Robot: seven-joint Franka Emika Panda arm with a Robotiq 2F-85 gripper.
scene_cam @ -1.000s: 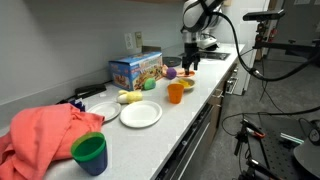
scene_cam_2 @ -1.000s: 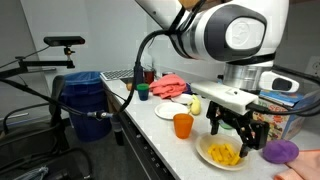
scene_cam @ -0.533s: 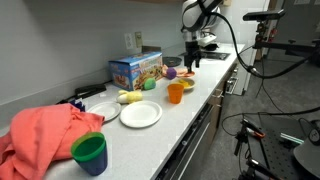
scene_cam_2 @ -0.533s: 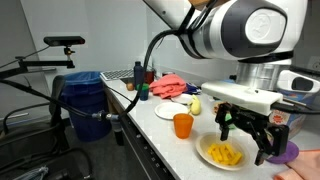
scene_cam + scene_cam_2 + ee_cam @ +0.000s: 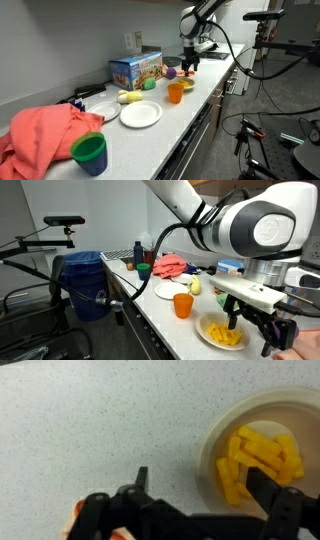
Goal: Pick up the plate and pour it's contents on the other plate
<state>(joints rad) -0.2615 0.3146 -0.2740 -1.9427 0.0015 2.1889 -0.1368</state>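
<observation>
I should next grab the small beige plate (image 5: pixel 212 438) by its rim facing away from the large white plate, so that the beige plate's opposite rim stays free to pour.
The small beige plate (image 5: pixel 212 438) sits on the speckled counter with a heap of yellow pieces (image 5: pixel 256 458) in it. It also shows in both exterior views (image 5: pixel 210 338) (image 5: pixel 188 84), past the orange cup. My gripper (image 5: pixel 205 488) is open and low over the plate's near rim. One finger is over the pieces and the other is over bare counter. It holds nothing. The gripper appears in both exterior views (image 5: pixel 252 328) (image 5: pixel 188 63). The large white plate (image 5: pixel 141 115) (image 5: pixel 172 292) lies further along the counter, apart from the gripper.
An orange cup (image 5: pixel 182 305) (image 5: pixel 176 93) stands between the two plates. A pale yellow fruit toy (image 5: pixel 128 97), a smaller white dish (image 5: pixel 103 110), a colourful box (image 5: pixel 135 68), a purple toy (image 5: pixel 171 72), a red cloth (image 5: pixel 45 135) and a green cup (image 5: pixel 89 152) share the counter.
The gripper has shifted sideways across the beige plate toward its rim and come lower. The plate and its pieces have not moved.
</observation>
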